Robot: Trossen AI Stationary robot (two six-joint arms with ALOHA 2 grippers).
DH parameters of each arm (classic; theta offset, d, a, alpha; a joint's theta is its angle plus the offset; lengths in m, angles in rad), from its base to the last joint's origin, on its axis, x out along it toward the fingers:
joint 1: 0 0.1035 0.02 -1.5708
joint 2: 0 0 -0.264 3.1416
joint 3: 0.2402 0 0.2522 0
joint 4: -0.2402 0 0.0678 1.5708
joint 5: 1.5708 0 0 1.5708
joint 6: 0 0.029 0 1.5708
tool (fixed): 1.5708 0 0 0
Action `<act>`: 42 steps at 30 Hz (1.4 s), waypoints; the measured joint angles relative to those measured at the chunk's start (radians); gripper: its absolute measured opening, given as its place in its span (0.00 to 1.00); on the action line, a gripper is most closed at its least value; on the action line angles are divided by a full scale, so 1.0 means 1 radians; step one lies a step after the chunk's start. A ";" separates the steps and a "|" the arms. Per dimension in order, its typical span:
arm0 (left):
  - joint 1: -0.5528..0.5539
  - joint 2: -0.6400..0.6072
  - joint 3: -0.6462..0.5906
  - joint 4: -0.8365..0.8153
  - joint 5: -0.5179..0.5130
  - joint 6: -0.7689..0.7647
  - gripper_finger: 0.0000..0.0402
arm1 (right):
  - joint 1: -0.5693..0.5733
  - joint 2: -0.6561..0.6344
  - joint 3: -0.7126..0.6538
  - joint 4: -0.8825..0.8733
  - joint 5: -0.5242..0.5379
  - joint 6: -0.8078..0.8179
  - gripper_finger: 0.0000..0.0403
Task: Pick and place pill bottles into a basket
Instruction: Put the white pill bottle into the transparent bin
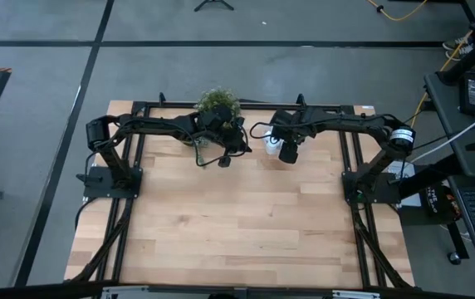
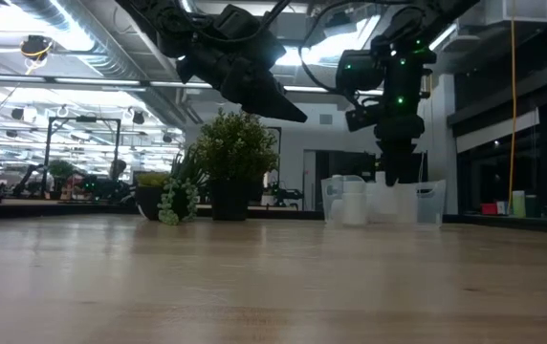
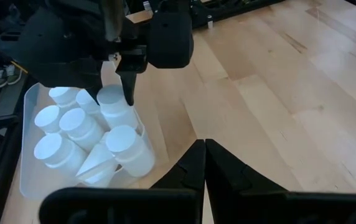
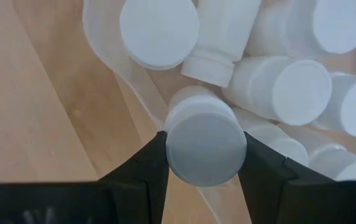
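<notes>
The held bottle is low inside the basket's side [image 4: 142, 90], level with the other bottles, and would stay inside, so now my right gripper opens.
The clear basket [image 3: 28, 99] stands at the table's far middle, beside the potted plant [image 1: 217, 104], and holds several white pill bottles [image 3: 78, 127] lying and leaning on each other. My right gripper [image 4: 204, 143] hangs over the basket's near side and is shut on one more white pill bottle [image 4: 204, 146]. It also shows in the high view [image 1: 287, 154] and the low view [image 2: 398, 172]. My left gripper [image 3: 203, 149] is shut and empty. It hovers above the table, left of the basket and in front of the plant [image 1: 225, 159]. My right gripper pinches the pill bottle between its two fingers, just below the cap [image 4: 204, 124], one finger on each side. The fingers [image 3: 128, 87] come from above and point down. The bottle stands upright, cap up, by the basket's wall; whether its base rests, I cannot tell.
The potted plant [image 2: 235, 143] stands at the far edge, with a smaller leafy sprig [image 2: 173, 196] to its left. Dark frame rails [image 1: 125, 216] run along the table's left, right and far sides. Bare wood [image 1: 237, 224] covers the near half of the table.
</notes>
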State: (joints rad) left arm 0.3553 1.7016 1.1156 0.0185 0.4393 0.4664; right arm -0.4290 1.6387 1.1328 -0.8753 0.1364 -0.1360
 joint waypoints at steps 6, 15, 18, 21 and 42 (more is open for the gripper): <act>0.000 0.000 0.000 0.000 0.000 0.000 0.00 | 0.000 0.002 0.000 0.002 0.000 0.001 0.38; 0.000 0.000 0.000 -0.003 0.000 0.000 0.00 | 0.000 0.002 0.000 0.002 0.001 0.000 0.45; 0.000 0.000 0.000 -0.004 0.000 0.000 0.01 | 0.000 0.002 0.000 0.002 0.001 0.000 0.45; 0.000 0.000 0.000 -0.004 0.000 0.000 0.01 | 0.000 0.002 0.000 0.002 0.001 0.000 0.46; 0.000 0.000 0.000 -0.022 0.000 0.000 0.01 | 0.000 0.002 0.000 -0.008 0.002 0.000 0.55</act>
State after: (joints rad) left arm 0.3553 1.7016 1.1156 -0.0036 0.4393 0.4664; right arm -0.4290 1.6409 1.1328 -0.8833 0.1379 -0.1360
